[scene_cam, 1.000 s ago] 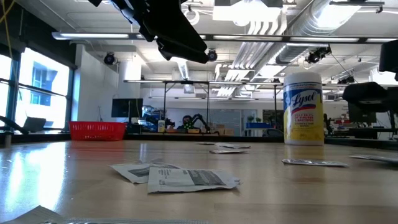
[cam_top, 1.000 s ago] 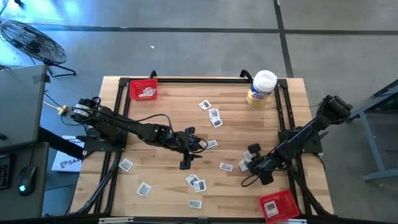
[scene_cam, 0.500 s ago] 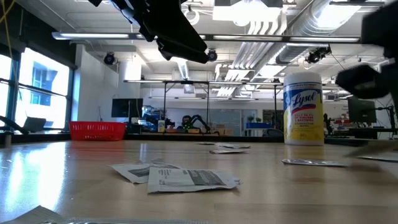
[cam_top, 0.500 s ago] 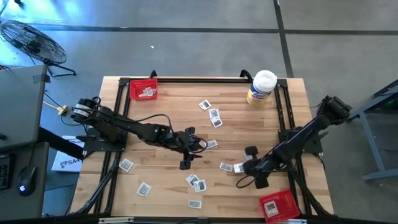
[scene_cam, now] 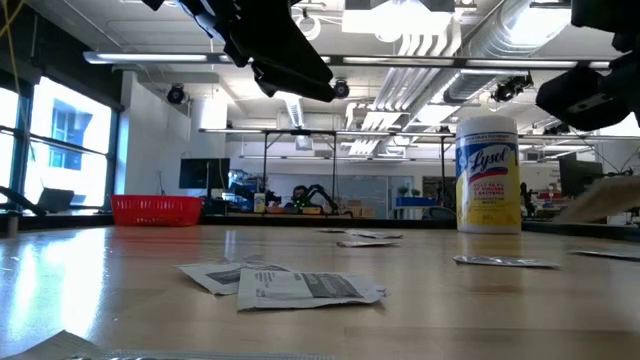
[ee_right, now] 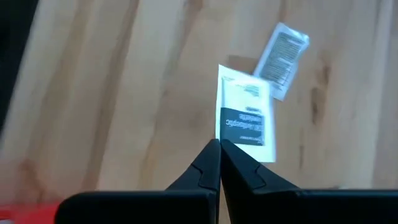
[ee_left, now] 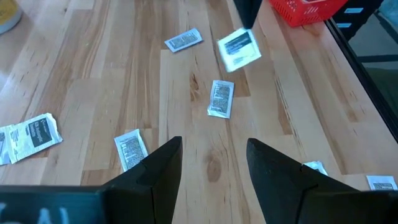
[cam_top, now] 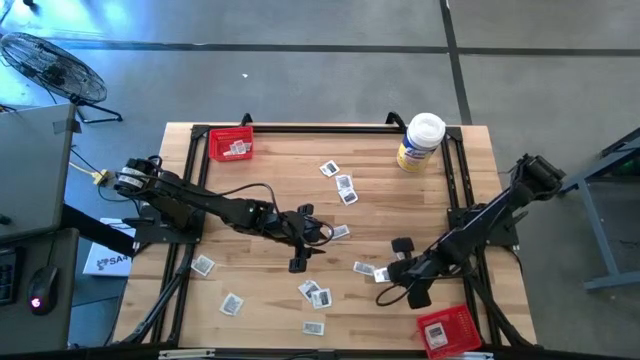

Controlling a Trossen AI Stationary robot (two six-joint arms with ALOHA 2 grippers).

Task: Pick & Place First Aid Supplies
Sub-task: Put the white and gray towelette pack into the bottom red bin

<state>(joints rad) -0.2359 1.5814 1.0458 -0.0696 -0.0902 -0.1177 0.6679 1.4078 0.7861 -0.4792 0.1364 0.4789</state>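
Note:
The packet [ee_right: 245,112] hangs over wood, outside the near red tray. My right gripper needs to move it over that tray before letting it go.
Several small white-and-grey packets lie flat across the wooden table [cam_top: 270,180]. My right gripper [ee_right: 219,148] is shut on one packet [ee_right: 245,118]. In the high view this gripper [cam_top: 386,272] stands near the table's middle-right, beside a lying packet [cam_top: 363,267]. It also enters the low view at the right [scene_cam: 598,92], with the packet [scene_cam: 606,200] under it. My left gripper [ee_left: 212,155] is open and hovers over bare wood at the table's middle [cam_top: 299,262], touching nothing. My right gripper pinches the packet by one edge [ee_right: 221,138] between its two fingertips, only at their free ends. The packet is lifted clear of the table and hangs tilted below the fingers [ee_left: 239,48].
A red tray [cam_top: 447,330] sits at the near right corner and another red tray [cam_top: 231,145], holding packets, at the far left. A white-lidded, yellow-labelled tub [cam_top: 420,140] stands at the far right. Black frame rails [cam_top: 190,200] run along the table's sides.
My right gripper has moved toward the table's left and slightly toward the near edge, carrying the packet with it. It has risen in the low view at the right. The left arm has kept still.

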